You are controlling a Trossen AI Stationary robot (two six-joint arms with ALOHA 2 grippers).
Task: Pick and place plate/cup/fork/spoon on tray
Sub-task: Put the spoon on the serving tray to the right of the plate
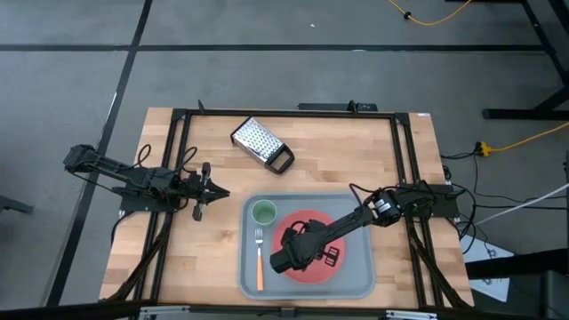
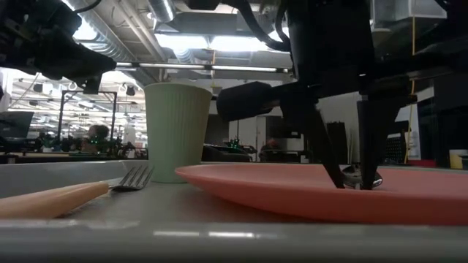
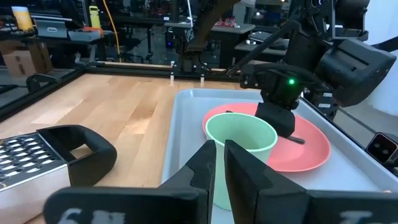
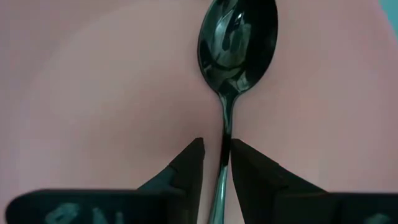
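Observation:
My right gripper is about to grab the dark spoon (image 4: 236, 43) by its thin handle (image 4: 225, 140). The spoon should go on the tray beside the plate.
The grey-blue tray (image 1: 357, 281) lies at the table's near middle. On it rest the pink-red plate (image 1: 299, 221), the green cup (image 1: 264, 212) standing upright at its far left, and the orange-handled fork (image 1: 259, 263) lying flat along its left side. The dark spoon (image 4: 236, 43) lies flat on the plate (image 4: 93, 93). My right gripper (image 4: 217, 146) points down over the plate, slightly open, one finger on each side of the spoon's handle (image 4: 225, 127). My left gripper (image 1: 218, 191) is slightly open and empty over the bare table left of the tray. My right gripper comes from above, its fingers across the spoon's thin handle (image 4: 224, 140). One finger (image 4: 244, 163) is close against the handle and the other (image 4: 189, 165) stands a little off it. I cannot tell whether either touches. The spoon (image 2: 363, 180) rests on the plate (image 2: 292, 186).
A perforated metal grater (image 1: 260, 143) with a black handle lies on the table beyond the tray. Bare wood lies left and right of it. The cup (image 3: 239, 140) stands between my left gripper (image 3: 219, 155) and the plate.

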